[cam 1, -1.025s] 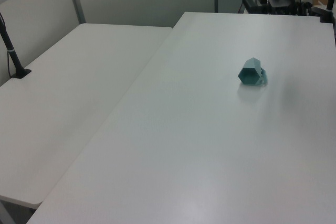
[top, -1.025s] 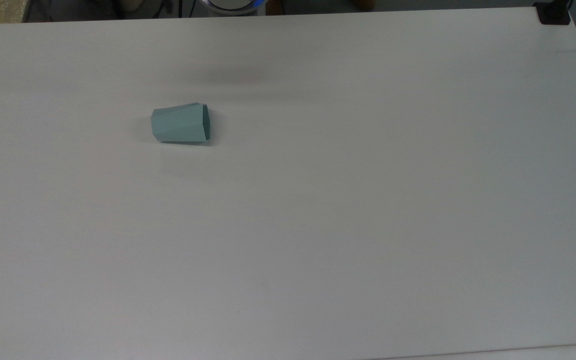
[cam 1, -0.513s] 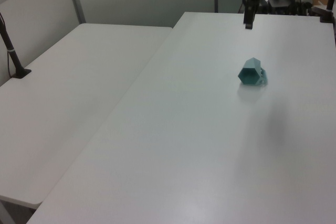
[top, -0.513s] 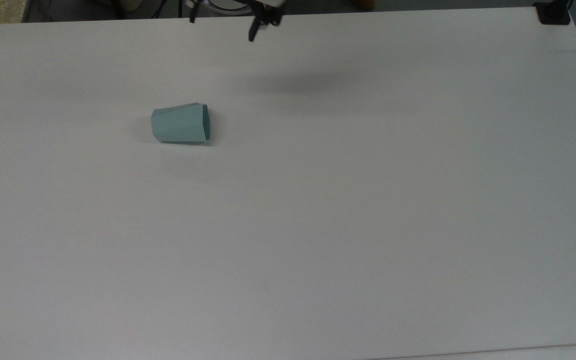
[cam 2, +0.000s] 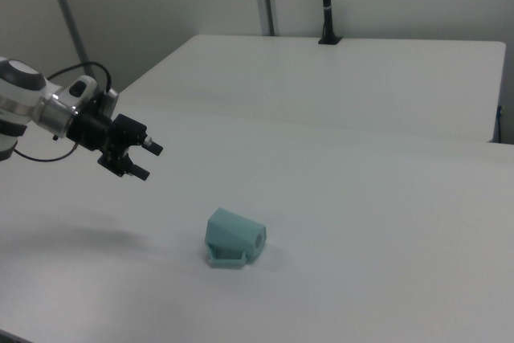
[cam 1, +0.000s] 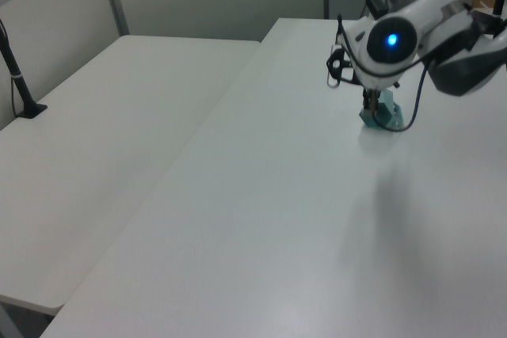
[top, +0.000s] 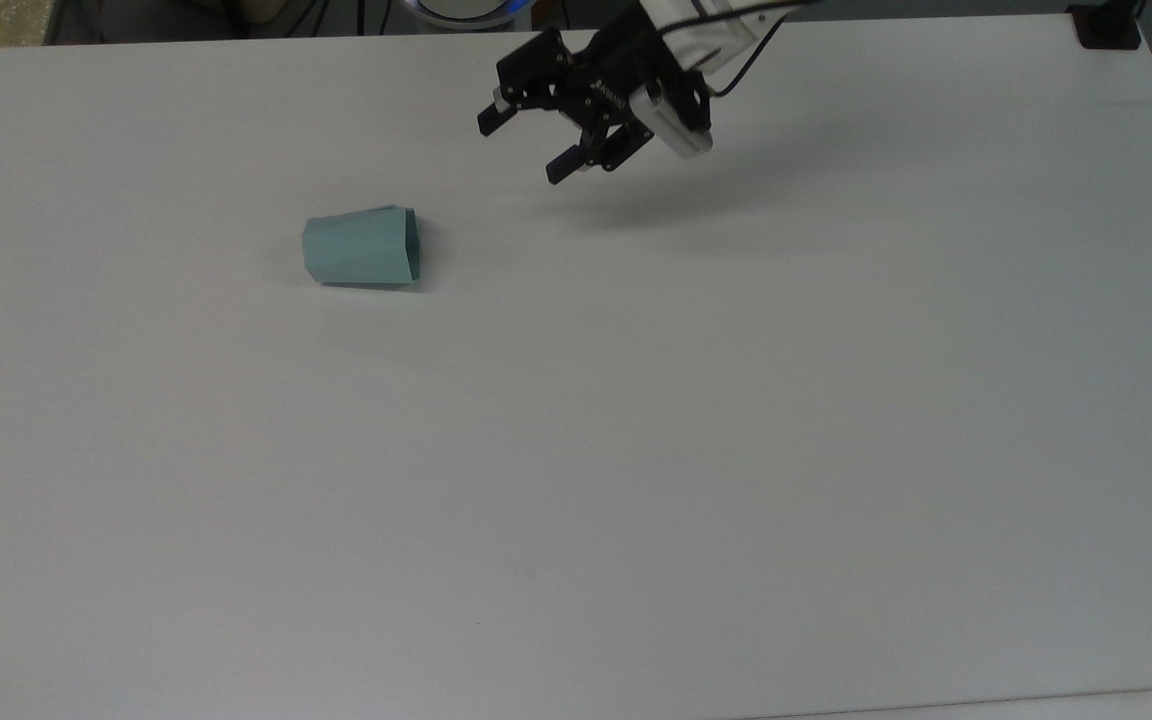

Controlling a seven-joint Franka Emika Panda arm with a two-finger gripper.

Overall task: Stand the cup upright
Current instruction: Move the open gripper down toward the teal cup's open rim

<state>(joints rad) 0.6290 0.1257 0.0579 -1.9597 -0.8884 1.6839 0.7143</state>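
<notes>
My gripper grabs the teal cup (cam 1: 388, 113) by its wide rim next, to set it upright.
The pale teal faceted cup (top: 361, 247) lies on its side on the white table (top: 636, 450), its wide rim toward the top view's right and its narrow base toward the top view's left. In the right view the cup (cam 2: 234, 238) rests with its small handle (cam 2: 226, 259) against the table. My gripper (top: 523, 147) hangs above the table, up and to the right of the cup in the top view, open, with nothing between its black fingers. The right view has the gripper (cam 2: 148, 161) to the cup's upper left, apart from it. In the left view the arm's white wrist (cam 1: 390, 41) covers part of the cup (cam 1: 389, 113).
A black clamp (top: 1106, 28) sits on the table's corner at the top view's upper right. A second white table (cam 1: 111, 132) adjoins on the left view's left, with a black post (cam 1: 17, 73) on it. The right view has that table (cam 2: 361, 78) and post (cam 2: 326, 2) behind.
The arm has come in from the top view's upper edge and moved down toward the cup, with its fingers spread. The cup has not moved.
</notes>
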